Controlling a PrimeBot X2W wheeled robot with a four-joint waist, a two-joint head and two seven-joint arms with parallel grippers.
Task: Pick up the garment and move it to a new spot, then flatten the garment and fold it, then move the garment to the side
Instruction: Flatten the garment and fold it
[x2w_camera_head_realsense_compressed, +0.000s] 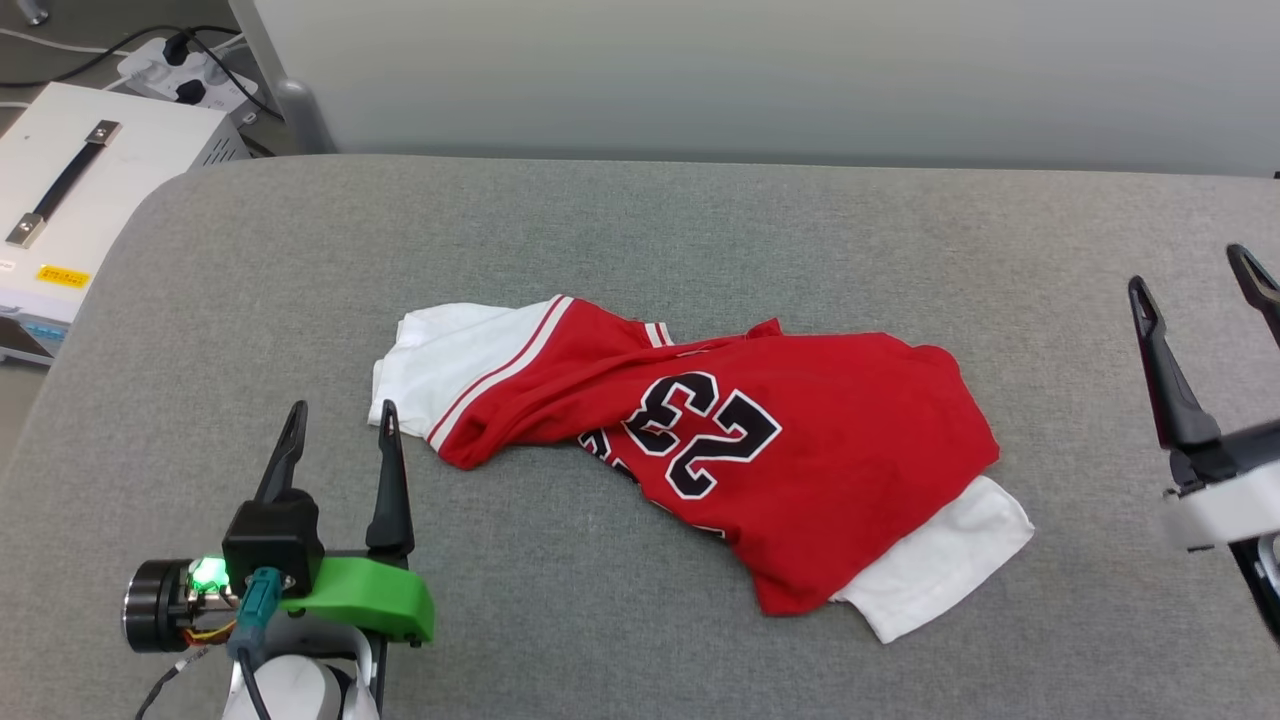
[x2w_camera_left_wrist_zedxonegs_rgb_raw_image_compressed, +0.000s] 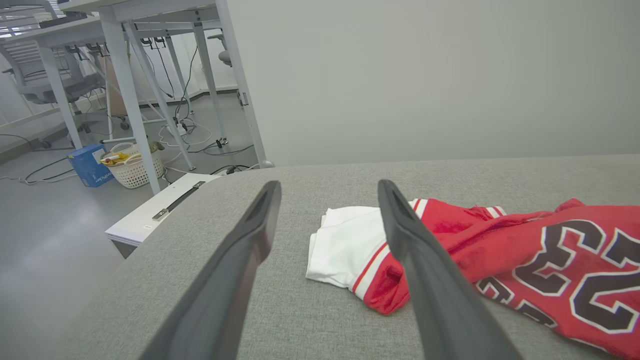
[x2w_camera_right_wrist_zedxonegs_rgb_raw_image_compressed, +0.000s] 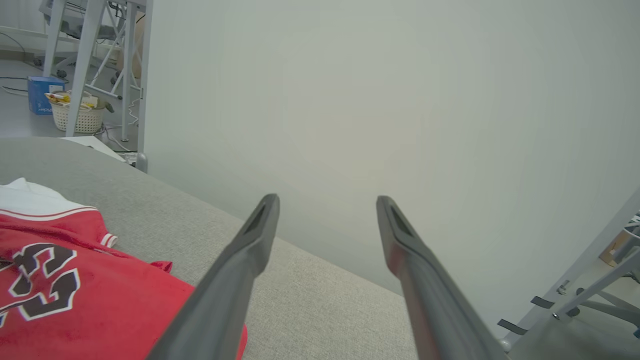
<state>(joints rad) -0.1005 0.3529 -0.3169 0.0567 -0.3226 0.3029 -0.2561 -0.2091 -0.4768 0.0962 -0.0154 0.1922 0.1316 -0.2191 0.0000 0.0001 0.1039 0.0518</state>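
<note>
The crumpled garment (x2w_camera_head_realsense_compressed: 768, 444) needs to be flattened and folded, so my right gripper should grab it by its hem corner (x2w_camera_head_realsense_compressed: 941, 358) next.
The garment (x2w_camera_head_realsense_compressed: 800, 450), a red jersey with white sleeves and a black numeral 23, lies crumpled in the middle of the grey padded table (x2w_camera_head_realsense_compressed: 600, 230). One white sleeve sticks out at its left, another at its lower right. My left gripper (x2w_camera_head_realsense_compressed: 340, 418) stands open just left of the left sleeve, nothing between its fingers. In the left wrist view the garment (x2w_camera_left_wrist_zedxonegs_rgb_raw_image_compressed: 525, 250) lies right of that gripper (x2w_camera_left_wrist_zedxonegs_rgb_raw_image_compressed: 327, 192). My right gripper (x2w_camera_head_realsense_compressed: 1195, 280) is open at the table's right side, apart from the cloth. Its wrist view shows the garment (x2w_camera_right_wrist_zedxonegs_rgb_raw_image_compressed: 90, 300) at lower left.
A white box with a black handle (x2w_camera_head_realsense_compressed: 80, 190) stands off the table's left edge, a power strip (x2w_camera_head_realsense_compressed: 185, 70) behind it. A pale wall (x2w_camera_head_realsense_compressed: 760, 70) runs along the far edge. White desk legs and a basket (x2w_camera_left_wrist_zedxonegs_rgb_raw_image_compressed: 132, 167) stand on the floor beyond.
</note>
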